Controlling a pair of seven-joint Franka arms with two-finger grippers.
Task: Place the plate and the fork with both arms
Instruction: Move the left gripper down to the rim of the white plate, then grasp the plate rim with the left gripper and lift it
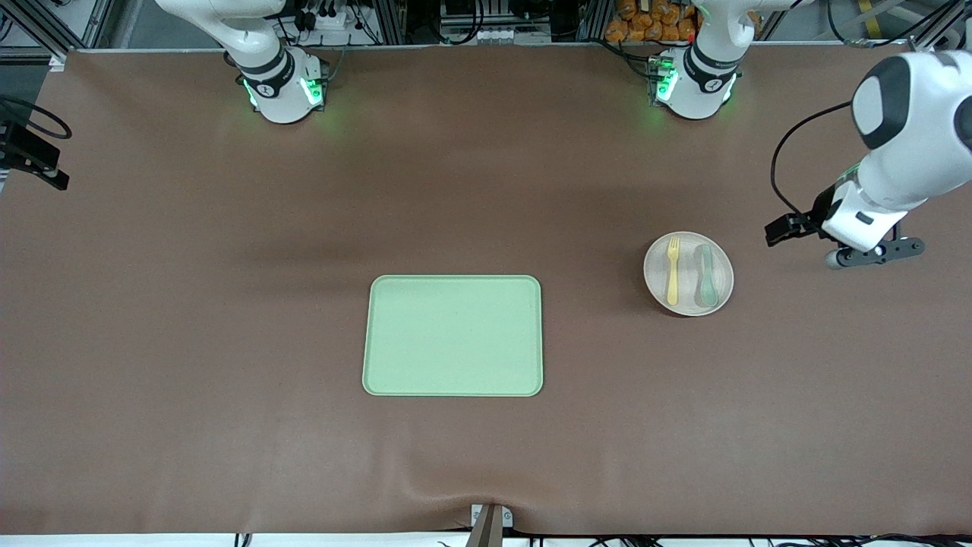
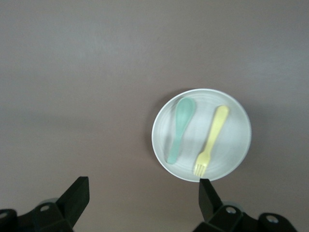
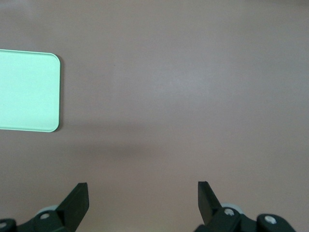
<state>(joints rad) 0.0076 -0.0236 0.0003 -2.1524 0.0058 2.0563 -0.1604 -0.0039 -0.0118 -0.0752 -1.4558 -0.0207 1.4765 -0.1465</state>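
Next, my left gripper grabs the plate by its rim point(image 1: 728, 261) to set it on the pale-green tray point(image 1: 453, 336).
The speckled off-white plate point(image 1: 689, 304) lies on the brown table toward the left arm's end, beside the tray. On the plate the pale-yellow fork point(image 1: 673, 270) lies flat with its tines pointing toward the robots' bases. The left wrist view shows the plate point(image 2: 231, 140) and the fork point(image 2: 212, 137) from above. My left gripper point(image 2: 142, 188) hangs open and empty over bare table just off the plate's rim, and its black hand point(image 1: 790, 226) shows toward the left arm's end of the plate. My right gripper point(image 3: 142, 191) is open and empty over bare table.
A grey-green spoon point(image 1: 707, 275) lies on the plate beside the fork. The pale-green rectangular tray point(image 1: 453, 335) lies mid-table with nothing on it; one end of it point(image 3: 29, 92) shows in the right wrist view. A small clamp point(image 1: 490, 524) sits at the table's near edge.
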